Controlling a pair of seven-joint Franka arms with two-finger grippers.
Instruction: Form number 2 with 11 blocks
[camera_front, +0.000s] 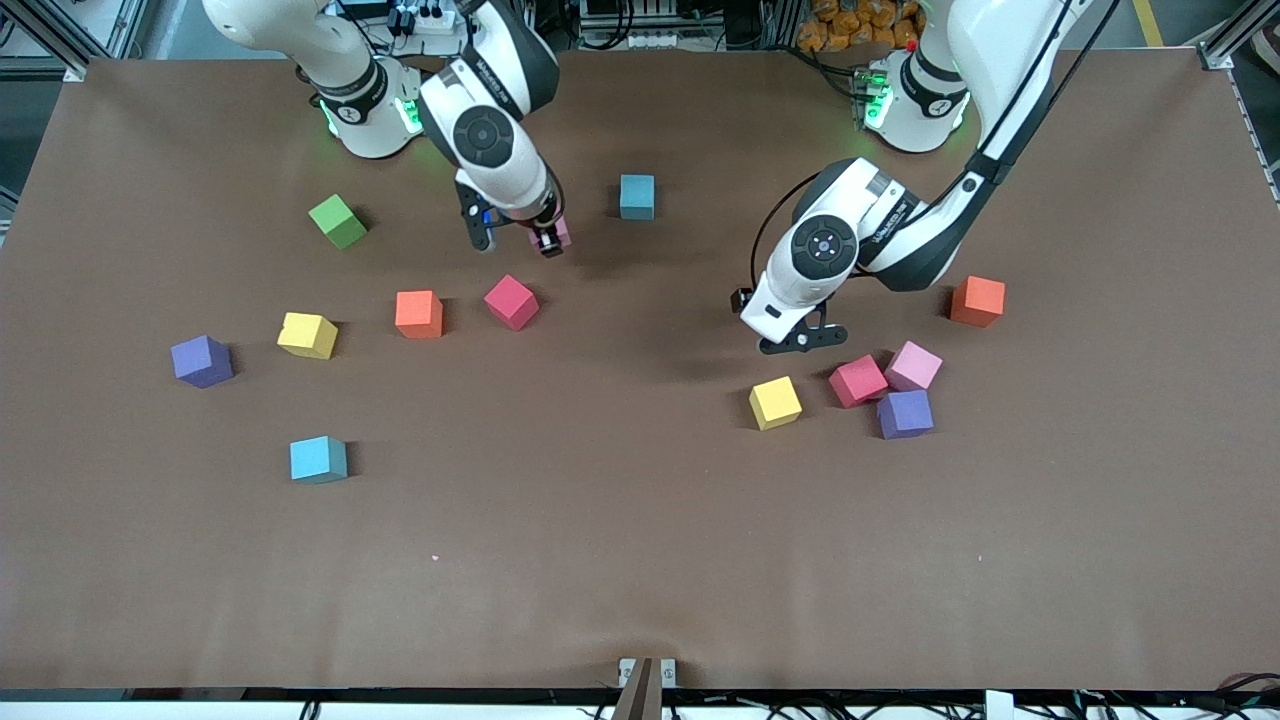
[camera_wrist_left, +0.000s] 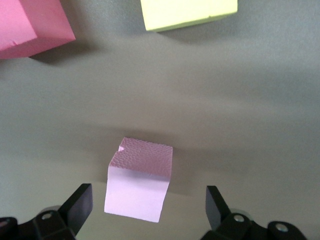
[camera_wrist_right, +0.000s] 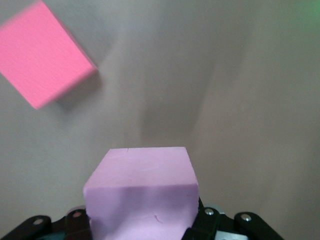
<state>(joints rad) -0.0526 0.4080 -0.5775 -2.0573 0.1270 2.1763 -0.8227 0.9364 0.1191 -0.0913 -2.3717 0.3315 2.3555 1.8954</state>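
Next, the left gripper grabs the pale pink block by its opposite sides, to build the number 2 beside the blue block (camera_front: 637, 197).
My right gripper (camera_front: 548, 238) (camera_wrist_right: 142, 227) is shut on a pale pink block (camera_front: 562, 232) (camera_wrist_right: 142, 195), held over the table near a blue block (camera_front: 637, 196). A deep pink block (camera_front: 511, 301) (camera_wrist_right: 42, 55) lies below it. My left gripper (camera_front: 800, 342) (camera_wrist_left: 147, 195) is open, its fingers on either side of another pale pink block (camera_wrist_left: 140, 185), which is hidden in the front view. Close by lie a yellow block (camera_front: 775, 402) (camera_wrist_left: 187, 12) and a red-pink block (camera_front: 857, 381) (camera_wrist_left: 30, 25). The blocks lie scattered; the number 2 is not in view.
Toward the right arm's end lie a green cube (camera_front: 338, 221), orange (camera_front: 419, 314), yellow (camera_front: 307, 335), purple (camera_front: 202, 361) and blue (camera_front: 318, 459) blocks. Toward the left arm's end lie pink (camera_front: 912, 366), purple (camera_front: 905, 413) and orange (camera_front: 977, 301) blocks.
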